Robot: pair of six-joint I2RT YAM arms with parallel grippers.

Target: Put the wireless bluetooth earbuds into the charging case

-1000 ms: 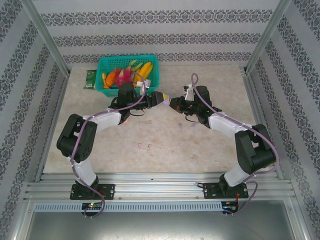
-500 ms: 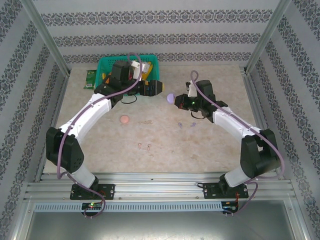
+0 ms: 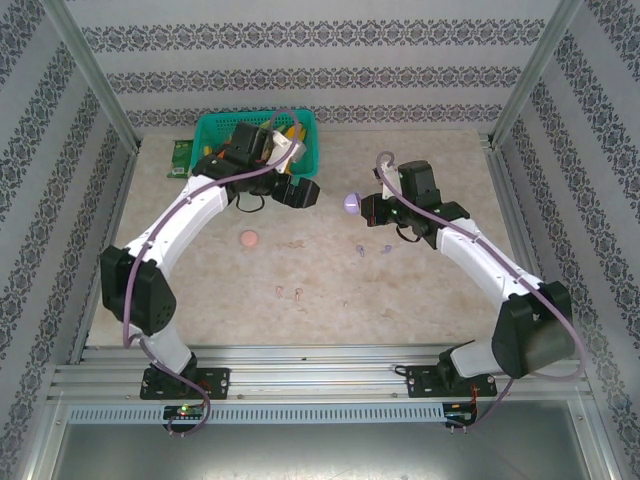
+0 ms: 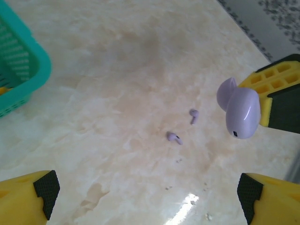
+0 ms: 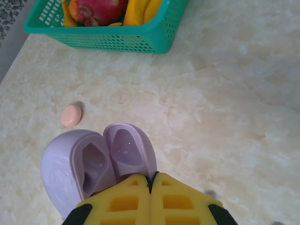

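Note:
My left gripper grabs the open purple charging case by its body, below the lid [image 3: 351,204] [image 4: 242,115] next, so both hollows stay free to insert earbuds.
The purple charging case [image 3: 350,203] hangs open above the table, its lid [image 5: 129,150] pinched in my right gripper [image 5: 151,180], which is shut on it. Both hollows of the case [image 5: 89,168] look empty. Two pale purple earbuds [image 4: 193,116] [image 4: 174,137] lie on the table below it, also in the top view [image 3: 360,250] [image 3: 385,247]. Two pale pink earbuds [image 3: 280,291] [image 3: 298,294] lie nearer the front. My left gripper [image 3: 300,192] stands open and empty to the left of the case, its fingers [image 4: 28,199] wide apart.
A teal basket [image 3: 205,135] of toy fruit stands at the back left, close behind my left arm. A closed pink case [image 3: 249,239] lies left of centre. A green item [image 3: 180,158] sits beside the basket. Small specks [image 3: 388,313] dot the marble table.
The grippers met at the case a second ago; my left gripper has let go and drawn back toward the basket. The right gripper keeps the case, now opened, and has shifted slightly right.

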